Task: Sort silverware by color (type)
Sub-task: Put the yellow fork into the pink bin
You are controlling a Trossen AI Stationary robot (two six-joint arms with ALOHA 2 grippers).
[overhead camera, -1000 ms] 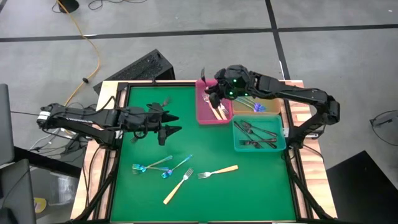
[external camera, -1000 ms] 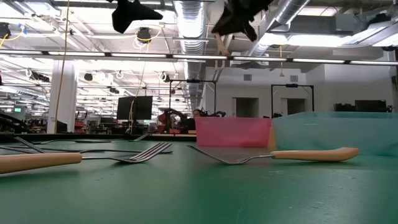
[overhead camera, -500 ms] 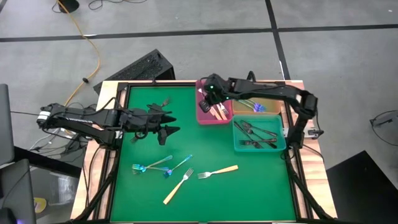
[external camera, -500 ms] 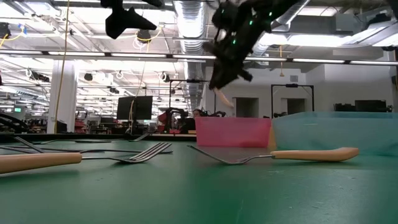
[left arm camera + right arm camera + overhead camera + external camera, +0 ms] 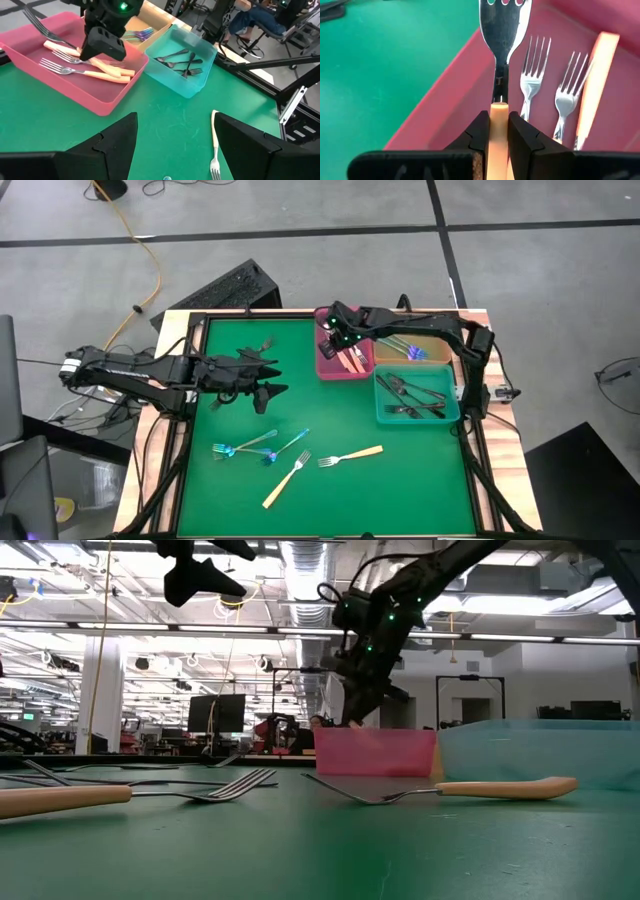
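The robot's right hand should keep holding the fork until it is lower, because the fork head [image 5: 502, 32] is hanging above the pink tray's rim [image 5: 440, 87] in the wrist view.
My right gripper [image 5: 337, 332] hangs low over the pink tray [image 5: 322, 365], shut on a tan-handled silver fork [image 5: 502, 30]. Several forks of that kind lie in the tray [image 5: 82, 70]. Black forks lie in the teal tray [image 5: 415, 395], and blue forks [image 5: 410, 351] in the wooden tray behind it. On the green mat lie three blue forks [image 5: 252, 448], two tan-handled forks [image 5: 350, 455] and a dark fork [image 5: 262, 342]. My left gripper [image 5: 280, 379] hovers open above the mat's left half, holding nothing. My right gripper pinches the fork's tan handle [image 5: 499, 114] between its two fingers, at the end next to the metal neck. The fingers slant down from the right and lie along the fork. The tines [image 5: 35, 20] stick out past the fingertips, over the tray's left wall.
The mat sits in a raised black frame [image 5: 190, 410] on the wooden table. The three trays stand together at the mat's far right. A black box [image 5: 230, 288] lies on the floor beyond the far edge. People sit in the room behind the table.
My right gripper has come down toward the pink tray, shifting a little toward the table's left and tipping steeper, still shut on the tan-handled fork. The fork has sunk with it from high above to just over the tray.
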